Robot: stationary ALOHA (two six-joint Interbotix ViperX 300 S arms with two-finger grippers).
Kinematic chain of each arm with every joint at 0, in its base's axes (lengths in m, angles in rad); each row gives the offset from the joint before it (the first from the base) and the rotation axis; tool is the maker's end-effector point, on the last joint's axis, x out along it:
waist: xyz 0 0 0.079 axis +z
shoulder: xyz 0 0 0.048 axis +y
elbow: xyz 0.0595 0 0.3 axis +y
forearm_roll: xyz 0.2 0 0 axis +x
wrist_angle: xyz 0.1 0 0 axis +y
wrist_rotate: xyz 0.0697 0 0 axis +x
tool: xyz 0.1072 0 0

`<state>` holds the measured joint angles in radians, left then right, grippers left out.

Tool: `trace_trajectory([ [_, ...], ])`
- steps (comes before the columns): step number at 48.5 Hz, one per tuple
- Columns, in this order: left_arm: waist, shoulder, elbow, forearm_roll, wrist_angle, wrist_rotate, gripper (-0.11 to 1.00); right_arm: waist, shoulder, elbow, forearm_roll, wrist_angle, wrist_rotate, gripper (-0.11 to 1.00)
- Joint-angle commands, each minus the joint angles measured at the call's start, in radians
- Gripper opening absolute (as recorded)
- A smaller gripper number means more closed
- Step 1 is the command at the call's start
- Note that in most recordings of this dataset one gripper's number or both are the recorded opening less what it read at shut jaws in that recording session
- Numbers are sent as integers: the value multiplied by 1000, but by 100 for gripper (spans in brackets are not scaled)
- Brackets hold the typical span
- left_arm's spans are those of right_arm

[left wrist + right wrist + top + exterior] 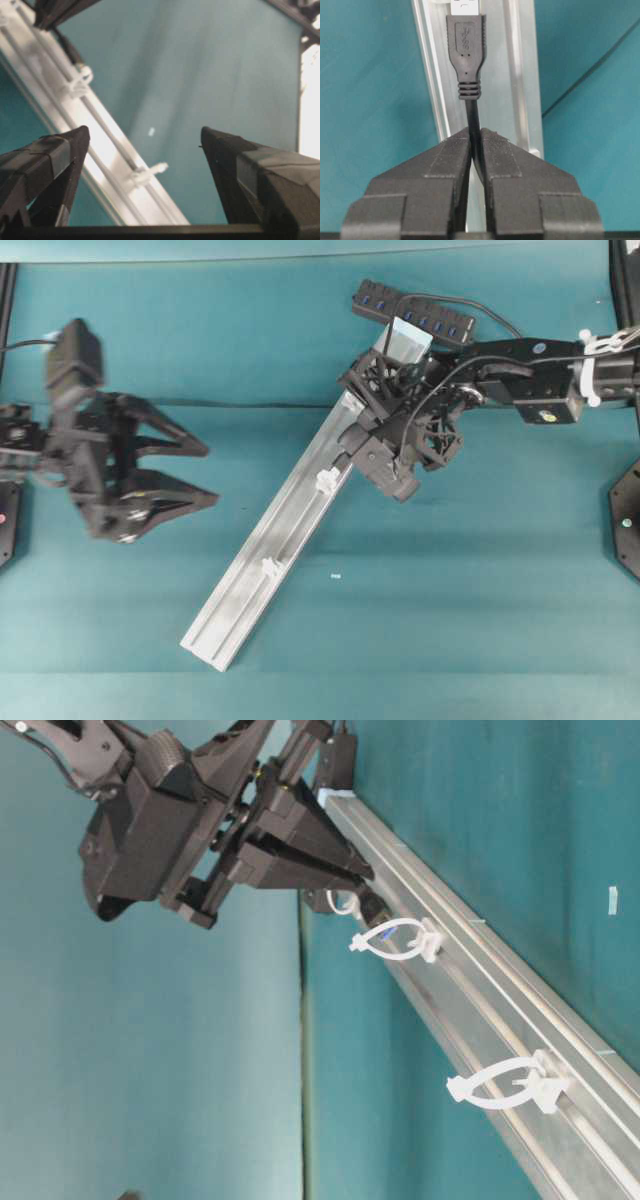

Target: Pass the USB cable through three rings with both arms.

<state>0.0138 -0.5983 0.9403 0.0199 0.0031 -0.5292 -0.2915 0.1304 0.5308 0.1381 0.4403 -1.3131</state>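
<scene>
My right gripper's fingers hold the cord close behind the plug, so my left gripper will grab the plug by its exposed black body.
My right gripper is shut on the thin black USB cable just behind its plug. It holds the plug low over the upper part of the silver rail. In the table-level view the gripper points along the rail, and the plug is just short of a white ring. Another ring sits farther down. A small white loop shows behind the plug; I cannot tell if the cable runs through it. Overhead, two rings show. My left gripper is open and empty, left of the rail.
The black hub with blue ports lies beyond the rail's top end. The rail runs diagonally down to the lower left. In the left wrist view two rings show on the rail ahead of the open fingers.
</scene>
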Motion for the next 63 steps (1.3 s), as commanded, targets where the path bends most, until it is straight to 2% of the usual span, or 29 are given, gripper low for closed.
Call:
trace_trajectory([
  [1, -5, -29, -2, 6, -5, -2, 96, 3, 17, -6, 2, 2, -5, 8],
  [36, -3, -25, 17, 3, -3, 2, 95, 29, 26, -29, 9, 5, -11, 8],
  [47, -3, -23, 17, 3, -3, -2, 95, 41, 23, -38, 37, -2, -9, 8],
  [63, -3, -20, 17, 6, -3, -6, 95, 75, 29, -49, 43, -2, -8, 8],
])
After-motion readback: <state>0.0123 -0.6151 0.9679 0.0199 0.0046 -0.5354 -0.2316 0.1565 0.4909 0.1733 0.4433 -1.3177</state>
